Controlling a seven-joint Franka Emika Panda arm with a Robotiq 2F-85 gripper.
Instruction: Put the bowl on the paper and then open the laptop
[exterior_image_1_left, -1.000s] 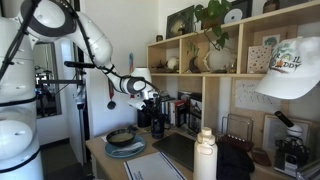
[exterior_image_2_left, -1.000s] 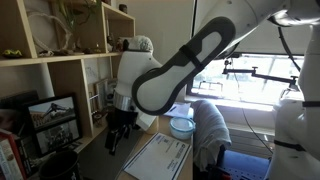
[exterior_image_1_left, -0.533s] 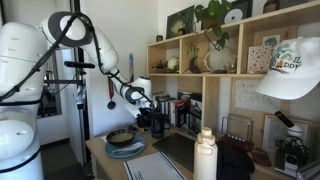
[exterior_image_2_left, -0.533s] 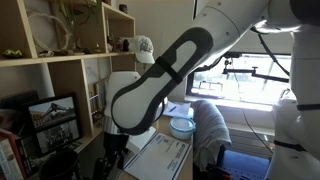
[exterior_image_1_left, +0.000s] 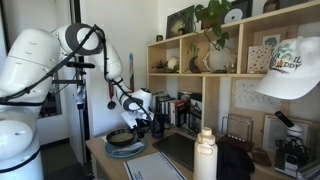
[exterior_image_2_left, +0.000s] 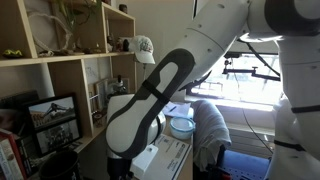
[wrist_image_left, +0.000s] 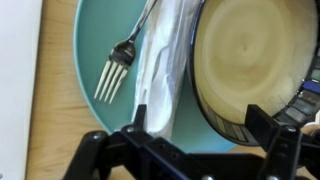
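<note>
It isn't time to close on the bowl's dark rim yet: my gripper's fingers are above the bowl's rim, so my gripper needs to first go lower.
The bowl, tan inside with a dark rim, sits on a teal plate; it also shows in an exterior view. My gripper is open just above it. One finger is over the white napkin, the other over the bowl's near rim. In an exterior view the gripper hangs beside the bowl. The striped paper lies in front of the plate, with the closed black laptop next to it. In an exterior view the arm hides most of the paper.
A fork and a folded white napkin lie on the plate beside the bowl. A white bottle stands near the laptop. Wooden shelves full of items rise behind the table. A pale sheet shows at the wrist view's edge.
The arm has lowered and swung the gripper down from above the shelf side toward the bowl. The bowl, plate, paper and laptop have not moved.
</note>
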